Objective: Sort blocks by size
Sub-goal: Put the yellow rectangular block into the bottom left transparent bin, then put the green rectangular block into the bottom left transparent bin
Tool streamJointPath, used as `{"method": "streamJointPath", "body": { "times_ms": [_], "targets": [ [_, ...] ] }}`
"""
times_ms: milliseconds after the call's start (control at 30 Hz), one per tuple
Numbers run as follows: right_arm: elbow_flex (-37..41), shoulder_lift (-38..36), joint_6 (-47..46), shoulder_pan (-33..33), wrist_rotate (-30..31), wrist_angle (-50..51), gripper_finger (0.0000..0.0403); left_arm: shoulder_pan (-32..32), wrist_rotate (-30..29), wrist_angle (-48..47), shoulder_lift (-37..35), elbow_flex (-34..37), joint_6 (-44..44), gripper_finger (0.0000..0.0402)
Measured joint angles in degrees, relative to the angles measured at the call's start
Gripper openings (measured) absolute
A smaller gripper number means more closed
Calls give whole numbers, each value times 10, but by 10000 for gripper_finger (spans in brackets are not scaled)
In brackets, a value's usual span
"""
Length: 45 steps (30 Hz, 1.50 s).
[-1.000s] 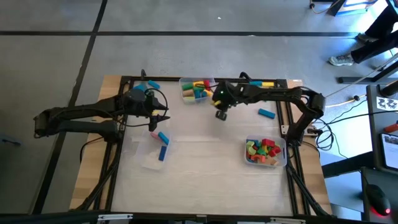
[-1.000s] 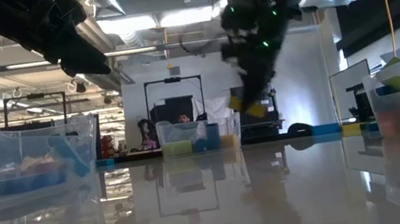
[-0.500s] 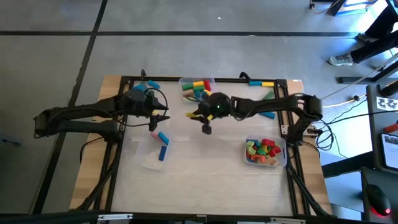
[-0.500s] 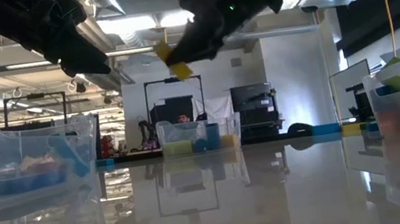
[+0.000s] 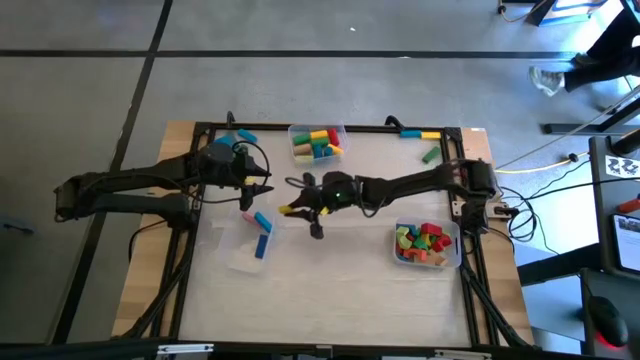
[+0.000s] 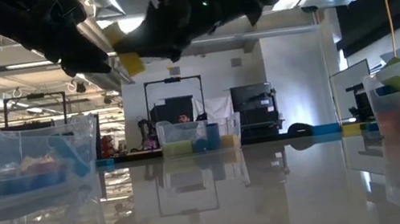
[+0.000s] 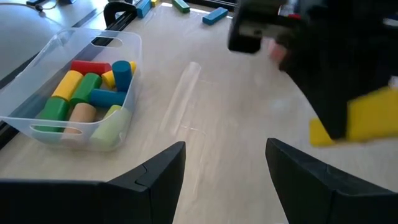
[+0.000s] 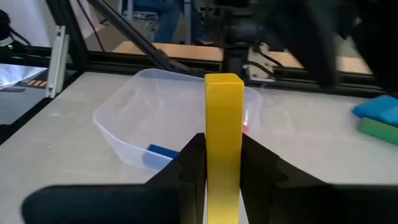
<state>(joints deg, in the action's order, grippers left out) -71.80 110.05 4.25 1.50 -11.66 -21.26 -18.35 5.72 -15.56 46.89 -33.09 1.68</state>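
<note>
My right gripper needs to bring the yellow block (image 5: pixel 286 210) over the clear bin before letting go, since its loose end is short of the clear bin's near rim (image 5: pixel 273 240).
A long yellow block (image 8: pixel 224 118) is held in my right gripper (image 5: pixel 299 207), which reaches from the table's right to mid-table, above the surface. It shows as a yellow end (image 6: pixel 129 63) in the low view. Just beyond it to the left stands a clear bin (image 5: pixel 236 260) holding blue bars (image 5: pixel 262 245) and a pink piece. My left gripper (image 7: pixel 224 163) hovers open over the table's left side, near that bin, touching nothing. My right gripper pinches the yellow block's two long sides (image 8: pixel 223 163) between its two fingers (image 8: pixel 189 163). The fingers lie across the block and come nearly level from the table's right. The block's free end (image 8: pixel 224 79) sticks out ahead of the fingertips, lifted clear of the table.
A clear bin of coloured cylinders (image 5: pixel 318 142) stands at the far edge, and a bin of short coloured chunks (image 5: pixel 427 244) at the right. Loose blue and green blocks (image 5: pixel 430 154) lie near the far right; another blue block (image 5: pixel 245 135) lies far left.
My right gripper has swung from beside the cylinder bin toward the table's left and near side, to the left bin. It has tipped from pointing down to nearly level. The yellow block has gone with it, staying clear of the table.
</note>
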Motion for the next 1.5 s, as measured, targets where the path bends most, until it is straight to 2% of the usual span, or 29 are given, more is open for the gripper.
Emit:
{"method": "streamJointPath", "body": {
  "times_ms": [333,467,700,800,1000,1133,1333,1500],
  "targets": [
    [-136,108,-13,-8,-1,2,71,0,0,19,0,0,1,218],
    [-195,155,-25,-7,-25,5,71,0,0,18,0,0,1,218],
    [-249,191,-26,-8,-36,40,74,0,0,14,0,0,-2,218],
    [-254,192,-26,-8,-39,47,94,0,-1,14,0,0,-2,218],
    [-254,192,-26,-8,-33,48,164,0,-1,14,0,0,-2,218],
    [-254,189,-24,-8,-24,68,191,0,-1,12,0,0,-2,218],
    [-254,136,-12,-7,-16,178,194,0,0,9,0,0,1,218],
    [-254,78,-10,-7,52,336,184,0,0,7,0,0,4,218]
  ]
}}
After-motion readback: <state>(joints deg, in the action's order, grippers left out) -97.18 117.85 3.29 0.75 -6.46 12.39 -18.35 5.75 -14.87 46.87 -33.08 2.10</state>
